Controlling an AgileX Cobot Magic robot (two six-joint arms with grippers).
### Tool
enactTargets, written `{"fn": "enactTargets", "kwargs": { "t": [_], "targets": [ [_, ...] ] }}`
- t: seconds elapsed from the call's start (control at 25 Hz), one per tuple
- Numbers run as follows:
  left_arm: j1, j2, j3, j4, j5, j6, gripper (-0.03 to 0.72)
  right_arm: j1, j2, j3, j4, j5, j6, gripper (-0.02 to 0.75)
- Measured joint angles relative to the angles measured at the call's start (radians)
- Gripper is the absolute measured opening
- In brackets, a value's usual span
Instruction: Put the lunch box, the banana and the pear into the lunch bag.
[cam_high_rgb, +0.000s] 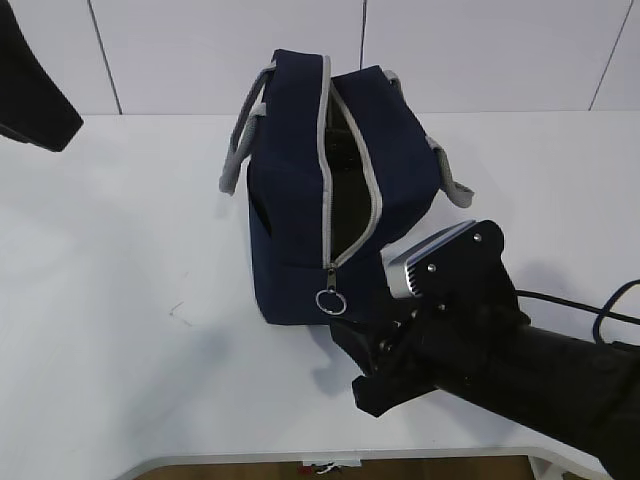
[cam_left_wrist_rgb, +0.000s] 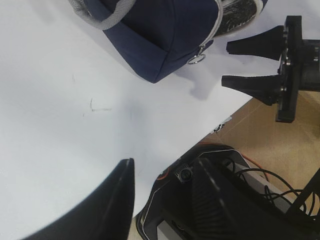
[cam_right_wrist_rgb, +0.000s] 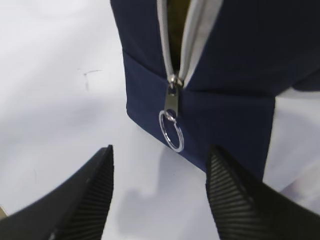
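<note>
The robot's right gripper will next take the zipper by its metal ring pull (cam_high_rgb: 331, 300), which hangs free, while the grey tape (cam_high_rgb: 327, 190) lies flat along the bag.
The navy lunch bag (cam_high_rgb: 300, 200) stands in the middle of the white table with its grey zipper open along the top and down the near end. The metal ring pull (cam_high_rgb: 331, 300) hangs at the bottom of the zipper. My right gripper (cam_right_wrist_rgb: 161, 149) is open and empty, low over the table just in front of the ring pull (cam_right_wrist_rgb: 171, 131), one finger on each side of it, not touching. It also shows in the left wrist view (cam_left_wrist_rgb: 225, 64). My left gripper (cam_left_wrist_rgb: 165, 175) is open and empty, raised at the far left (cam_high_rgb: 30, 90). The lunch box, banana and pear are out of view.
The white table (cam_high_rgb: 120, 300) has a faint pen mark (cam_high_rgb: 180, 315) left of the bag. Its front edge (cam_left_wrist_rgb: 220, 122) runs close behind my right gripper, with the robot base and cables (cam_left_wrist_rgb: 235, 200) below it. Grey handles (cam_high_rgb: 240, 140) stick out from the bag's sides.
</note>
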Motion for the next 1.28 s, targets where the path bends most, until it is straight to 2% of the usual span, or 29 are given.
{"fn": "enactTargets", "kwargs": {
  "t": [0.6,0.84,1.28],
  "targets": [
    [0.0,0.0,0.0,-0.002,0.0,-0.002,0.297,0.0,0.14,0.0,0.0,-0.165,0.013,0.47],
    [0.0,0.0,0.0,-0.006,0.0,-0.002,0.297,0.0,0.189,0.0,0.0,-0.287,0.014,0.47],
    [0.0,0.0,0.0,-0.006,0.0,-0.002,0.297,0.0,0.261,-0.008,0.005,-0.362,0.014,0.47]
  ]
}}
